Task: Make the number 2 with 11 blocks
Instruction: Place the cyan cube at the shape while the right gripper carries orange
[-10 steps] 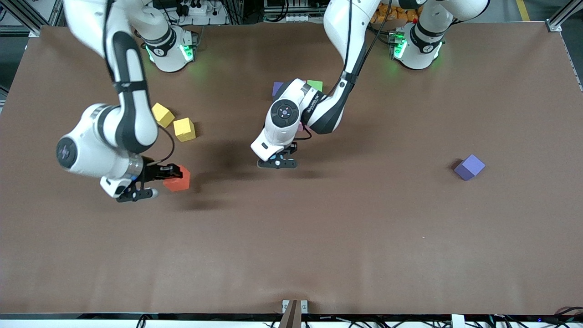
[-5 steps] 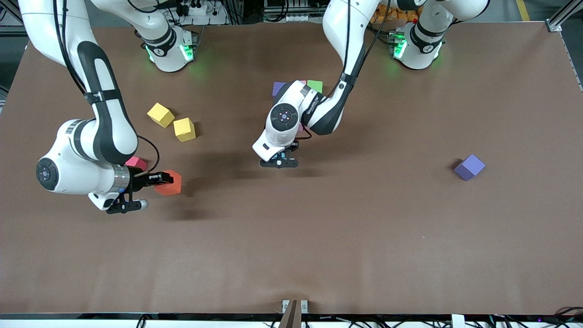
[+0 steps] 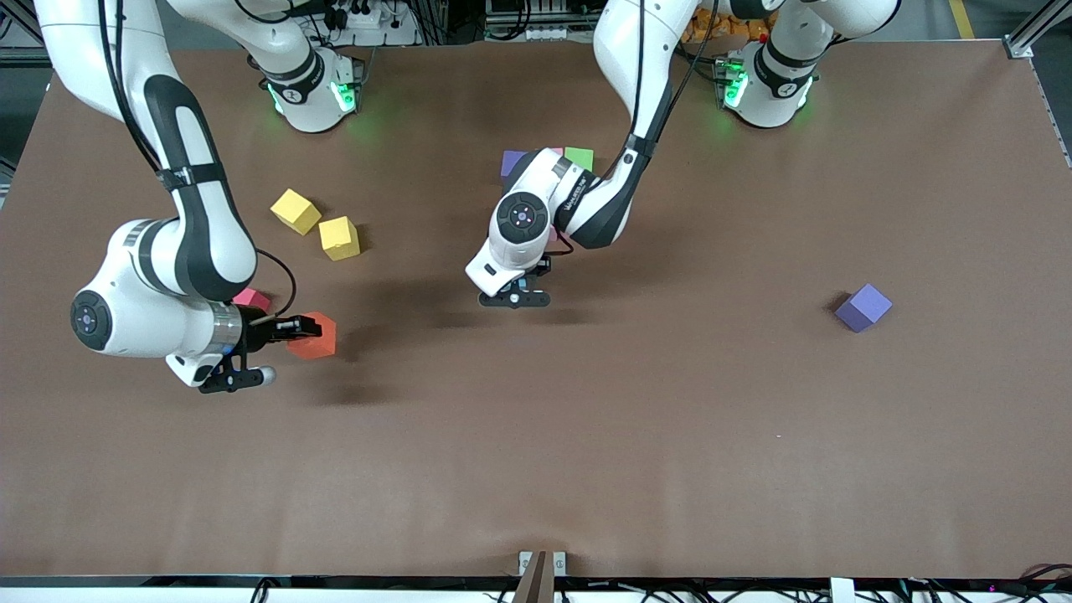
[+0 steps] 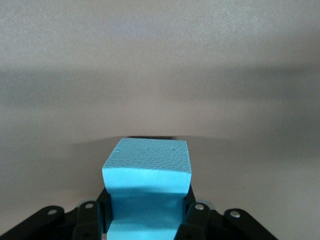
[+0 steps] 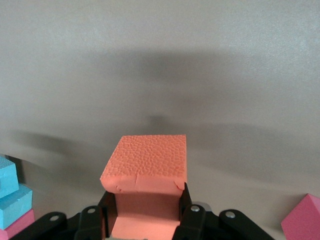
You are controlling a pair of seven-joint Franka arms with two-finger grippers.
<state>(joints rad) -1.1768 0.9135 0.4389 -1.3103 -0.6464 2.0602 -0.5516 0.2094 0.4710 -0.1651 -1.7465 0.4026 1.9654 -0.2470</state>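
Observation:
The light blue block's edge (image 4: 151, 140) meets its shadow on the tabletop, so my left gripper should open its fingers.
My right gripper (image 3: 293, 328) is shut on an orange block (image 3: 313, 337), held well above the table beside a pink block (image 3: 250, 298). The right wrist view shows that orange block (image 5: 145, 172) squeezed between the black fingers (image 5: 191, 220). My left gripper (image 3: 512, 296) hangs over the table's middle, shut on a light blue block (image 4: 147, 182); the arm hides this block in the front view. A purple block (image 3: 510, 161) and a green block (image 3: 579, 157) peek out from under the left arm. Another purple block (image 3: 863, 307) lies alone toward the left arm's end.
Two yellow cubes (image 3: 295, 210) (image 3: 339, 238) sit side by side near the right arm's base. At the edges of the right wrist view I see a light blue block (image 5: 12, 197) and a pink block (image 5: 302, 220).
My right arm swung toward its own end of the table with the orange block, uncovering the pink block. My left gripper has barely moved.

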